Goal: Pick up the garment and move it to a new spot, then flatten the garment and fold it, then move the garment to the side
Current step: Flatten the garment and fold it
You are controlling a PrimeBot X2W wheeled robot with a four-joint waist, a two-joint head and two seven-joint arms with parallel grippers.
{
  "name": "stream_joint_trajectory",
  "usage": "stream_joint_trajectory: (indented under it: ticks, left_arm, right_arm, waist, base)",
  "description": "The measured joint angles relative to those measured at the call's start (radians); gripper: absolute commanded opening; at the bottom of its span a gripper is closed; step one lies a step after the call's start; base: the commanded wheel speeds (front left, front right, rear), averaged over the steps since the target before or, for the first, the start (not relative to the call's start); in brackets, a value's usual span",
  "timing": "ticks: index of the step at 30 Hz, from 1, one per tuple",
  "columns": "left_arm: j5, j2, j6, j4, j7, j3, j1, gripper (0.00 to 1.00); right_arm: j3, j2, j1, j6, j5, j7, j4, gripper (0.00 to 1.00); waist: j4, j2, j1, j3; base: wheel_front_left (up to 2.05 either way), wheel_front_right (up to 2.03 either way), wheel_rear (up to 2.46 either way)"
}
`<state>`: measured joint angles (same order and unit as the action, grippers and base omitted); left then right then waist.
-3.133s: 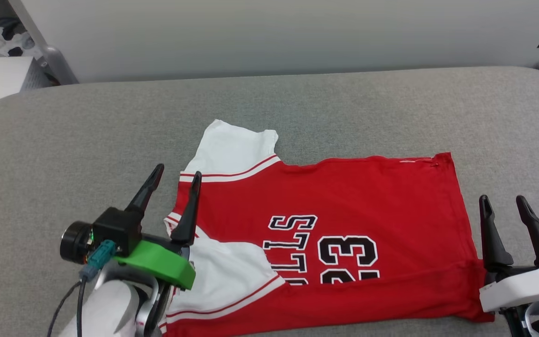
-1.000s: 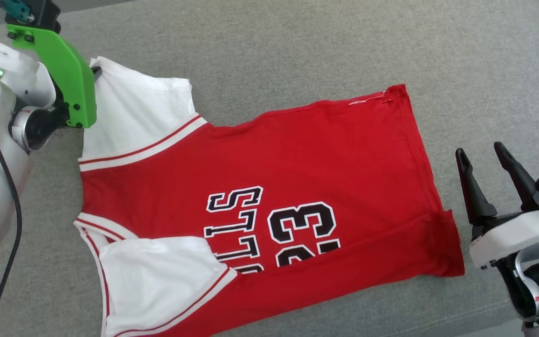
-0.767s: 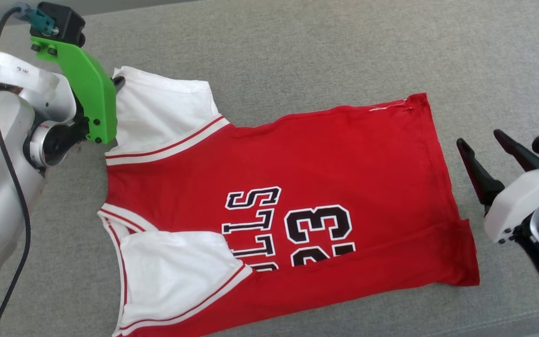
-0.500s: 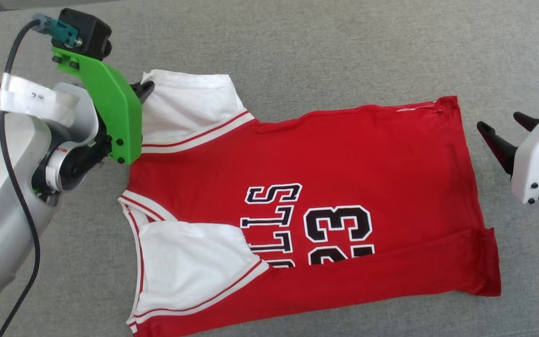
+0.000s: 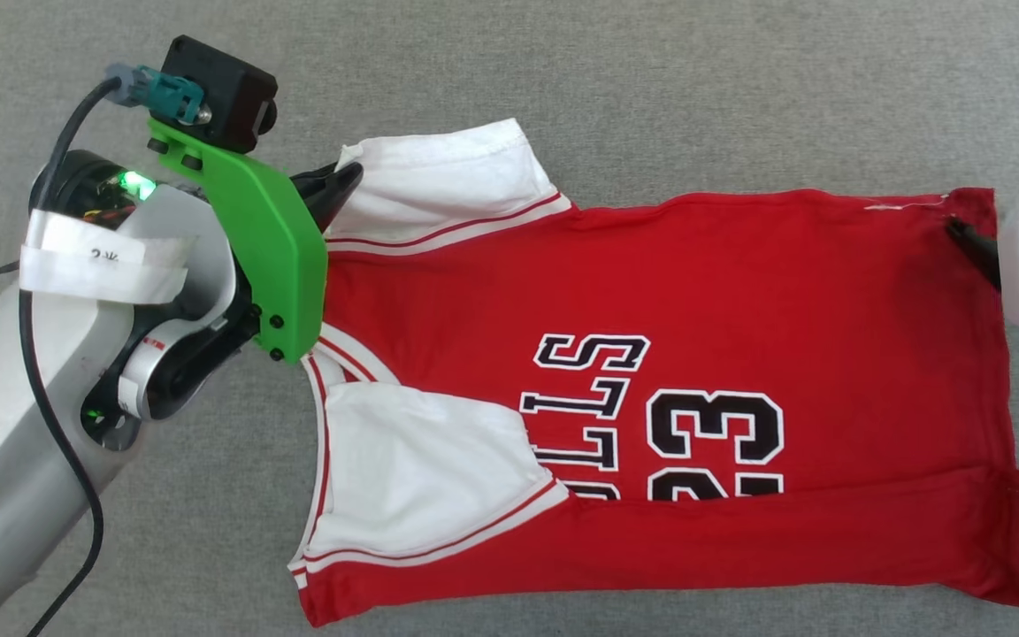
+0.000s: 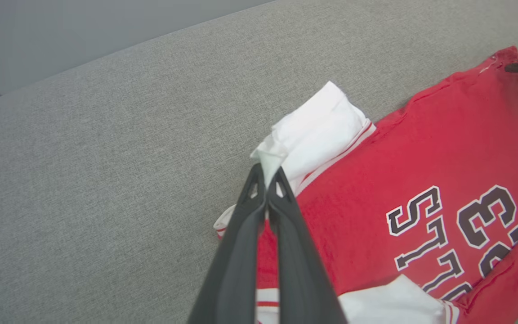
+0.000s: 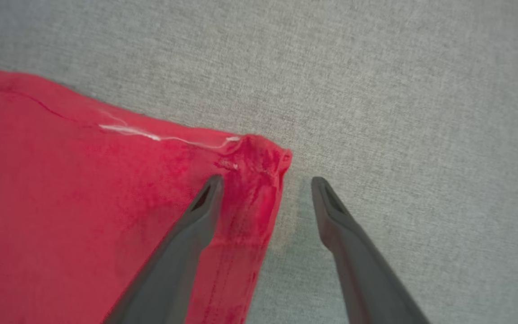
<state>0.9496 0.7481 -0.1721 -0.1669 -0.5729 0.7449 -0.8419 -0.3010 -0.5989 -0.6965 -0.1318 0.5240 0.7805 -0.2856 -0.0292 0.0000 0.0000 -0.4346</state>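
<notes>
My right gripper should pinch the garment by its hem corner point(image 5: 973, 218) next. The garment's edge puckers up there, while its red body point(image 5: 835, 308) lies flat on the table.
The garment point(image 5: 695, 301), bright red with white short sleeves and black "23" lettering, lies spread on the grey table, its near edge folded over. My left gripper point(image 5: 337, 181) is at the far white sleeve. The left wrist view shows the left gripper point(image 6: 268, 175) shut on that sleeve's bunched edge point(image 6: 272, 153). My right gripper point(image 5: 969, 241) is at the far hem corner. In the right wrist view the right gripper point(image 7: 265, 182) stands open astride the red corner point(image 7: 259, 155), one finger on the garment and one over the table.
The grey cloth-covered table point(image 5: 651, 80) reaches out on all sides of the garment. My left forearm point(image 5: 32, 398) with its black cable lies over the table's left part. A grey wall point(image 6: 61, 27) stands behind the table's far edge.
The head camera has tilted down and shifted. My left gripper went to the far sleeve and is shut on it. My right gripper moved down to the far hem corner.
</notes>
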Motion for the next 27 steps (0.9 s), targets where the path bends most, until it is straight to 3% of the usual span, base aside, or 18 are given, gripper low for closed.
stream_joint_trajectory:
  ticks: [7, 8, 9, 27]
  left_arm:
    - [-0.013, -0.023, 0.010, 0.003, 0.028, 0.010, 0.001, 0.00]
    - [-0.013, -0.024, 0.011, 0.024, 0.037, 0.009, 0.001, 0.00]
    - [-0.013, -0.024, 0.011, 0.030, 0.038, 0.009, 0.002, 0.00]
    - [0.016, -0.023, 0.031, 0.156, 0.182, -0.015, 0.126, 0.00]
  right_arm:
    - [-0.089, -0.036, -0.025, 0.000, 0.031, -0.018, -0.044, 1.00]
    - [-0.105, -0.049, -0.028, 0.001, 0.051, -0.032, -0.057, 0.29]
    - [-0.109, -0.053, -0.029, 0.001, 0.056, -0.040, -0.061, 0.00]
    - [-0.079, -0.041, 0.070, 0.000, 0.158, -0.401, -0.095, 0.00]
  waist:
    - [-0.039, 0.0000, 0.0000, -0.036]
    - [-0.046, 0.0000, 0.0000, -0.042]
    - [-0.047, 0.0000, 0.0000, -0.041]
    - [-0.026, 0.0000, 0.0000, 0.101]
  base:
    - [0.00, 0.00, 0.00]
    - [0.00, 0.00, 0.00]
    - [0.00, 0.00, 0.00]
    - [0.00, 0.00, 0.00]
